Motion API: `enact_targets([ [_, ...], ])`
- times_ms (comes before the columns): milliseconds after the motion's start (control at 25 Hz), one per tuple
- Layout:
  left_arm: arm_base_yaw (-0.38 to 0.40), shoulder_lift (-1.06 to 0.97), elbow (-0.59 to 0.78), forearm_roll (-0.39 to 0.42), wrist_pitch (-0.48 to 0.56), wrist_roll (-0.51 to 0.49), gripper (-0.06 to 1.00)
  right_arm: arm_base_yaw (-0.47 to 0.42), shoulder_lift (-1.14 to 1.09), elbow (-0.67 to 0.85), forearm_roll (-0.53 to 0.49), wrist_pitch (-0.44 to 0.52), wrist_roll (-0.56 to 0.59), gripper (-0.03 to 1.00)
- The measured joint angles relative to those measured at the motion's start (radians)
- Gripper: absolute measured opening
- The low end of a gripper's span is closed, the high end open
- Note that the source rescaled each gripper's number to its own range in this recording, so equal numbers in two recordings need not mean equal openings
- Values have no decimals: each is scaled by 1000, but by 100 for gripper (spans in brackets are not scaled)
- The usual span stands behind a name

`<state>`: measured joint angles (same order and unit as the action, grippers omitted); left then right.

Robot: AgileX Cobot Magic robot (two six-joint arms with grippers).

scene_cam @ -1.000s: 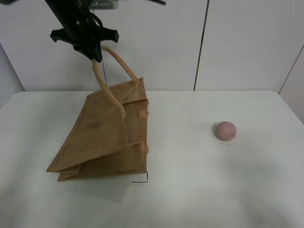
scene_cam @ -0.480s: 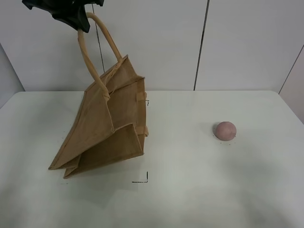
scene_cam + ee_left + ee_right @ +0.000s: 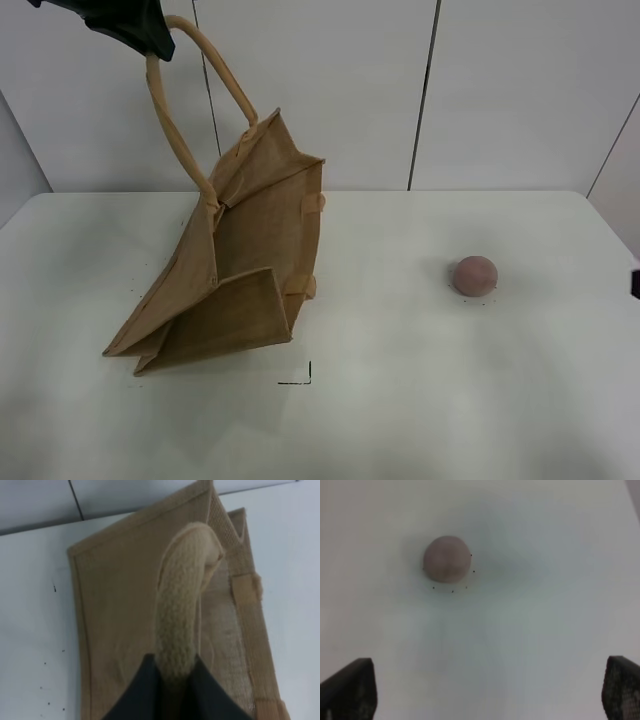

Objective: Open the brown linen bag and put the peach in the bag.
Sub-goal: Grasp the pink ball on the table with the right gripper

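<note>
The robot's right gripper should put the peach into the brown linen bag (image 3: 255, 235), so it should next grab the peach by its round body (image 3: 475, 276).
The brown linen bag (image 3: 255, 235) stands tilted on the white table, its bottom left corner on the surface and its mouth lifted up toward the right. My left gripper (image 3: 150, 40) is shut on one tan loop handle (image 3: 205, 75) and holds it high at the upper left. The left wrist view shows the fingers (image 3: 145, 690) pinching that handle (image 3: 182, 605) above the bag (image 3: 115, 615). The peach (image 3: 474, 275) lies on the table at the right, apart from the bag. My right gripper (image 3: 485, 690) is open and empty, a little short of the peach (image 3: 447, 559).
The white table (image 3: 420, 400) carries small black corner marks (image 3: 303, 377) in front of the bag. White wall panels stand behind the table. A dark bit of the right arm (image 3: 636, 283) shows at the right edge.
My left gripper has pulled the handle higher and further left. The bag has risen more upright and its mouth has spread. The right arm now shows at the right edge.
</note>
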<state>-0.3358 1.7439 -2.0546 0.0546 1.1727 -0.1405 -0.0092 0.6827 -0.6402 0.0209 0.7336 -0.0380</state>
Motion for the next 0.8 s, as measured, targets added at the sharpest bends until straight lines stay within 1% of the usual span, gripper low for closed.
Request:
enact_targets([
  [120, 0, -9, 0, 0, 0, 0, 0, 0, 264, -103, 9, -38, -5, 100],
  [240, 0, -10, 0, 0, 0, 1, 0, 0, 535, -239, 18, -32, -26, 100],
  [320, 0, -10, 0, 0, 0, 1, 0, 0, 692, -345, 22, 0, -39, 100],
  [400, 0, -10, 0, 0, 0, 2, 0, 0, 851, -473, 35, 57, -46, 100],
  [560, 0, -10, 0, 0, 0, 3, 0, 14, 1099, -697, 45, 140, -50, 100],
  [680, 0, -10, 0, 0, 0, 3, 0, 58, 1227, -812, 46, 163, -52, 100],
  [800, 0, -10, 0, 0, 0, 3, 0, 110, 1318, -881, 45, 168, -53, 100],
])
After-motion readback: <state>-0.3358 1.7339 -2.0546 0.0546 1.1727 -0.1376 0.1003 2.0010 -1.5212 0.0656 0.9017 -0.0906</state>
